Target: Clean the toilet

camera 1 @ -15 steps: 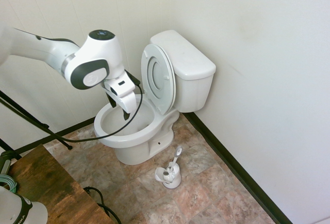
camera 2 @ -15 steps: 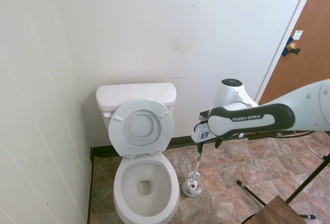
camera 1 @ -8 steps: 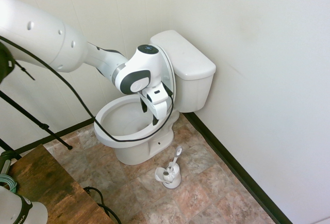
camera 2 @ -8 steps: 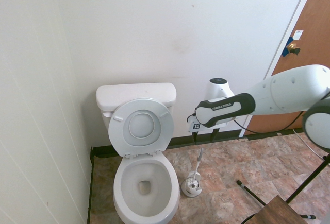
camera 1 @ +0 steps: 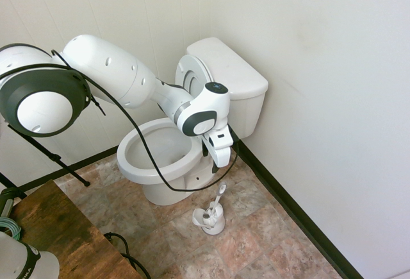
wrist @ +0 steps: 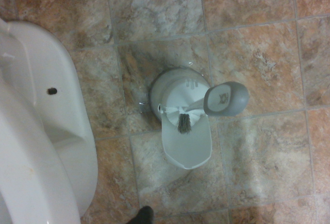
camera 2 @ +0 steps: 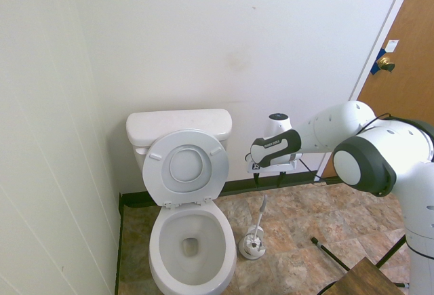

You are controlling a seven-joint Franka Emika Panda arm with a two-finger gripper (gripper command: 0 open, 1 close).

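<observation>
The gripper reaches the toilet brush next and grips the upper end of its handle (camera 1: 221, 190), which stands free, since the holder wraps around the bristle head.
The white toilet (camera 1: 157, 157) stands in the corner with its seat and lid (camera 2: 186, 167) raised against the tank (camera 2: 178, 125), so the bowl (camera 2: 192, 247) is uncovered. My gripper (camera 2: 269, 177) hangs beside the toilet at about tank height, pointing down, open with nothing between its fingers. In the first exterior view the gripper (camera 1: 219, 161) is just past the bowl's rim. Right below it, a white toilet brush (camera 2: 258, 219) stands in its small holder (camera 1: 210, 219) on the floor. The wrist view looks straight down on the holder (wrist: 180, 131), the brush's grey handle tip (wrist: 227, 99) and the toilet's base (wrist: 41, 131).
The floor is brown stone tile (wrist: 258, 157) with a black baseboard (camera 1: 288, 208) along the walls. A wooden table corner (camera 1: 57, 228) sits near the front. A brown door (camera 2: 400, 71) is at the right of the second exterior view.
The arm has moved along the side of the toilet toward the wall behind the tank, over the brush and its holder. The gripper has stayed open and empty.
</observation>
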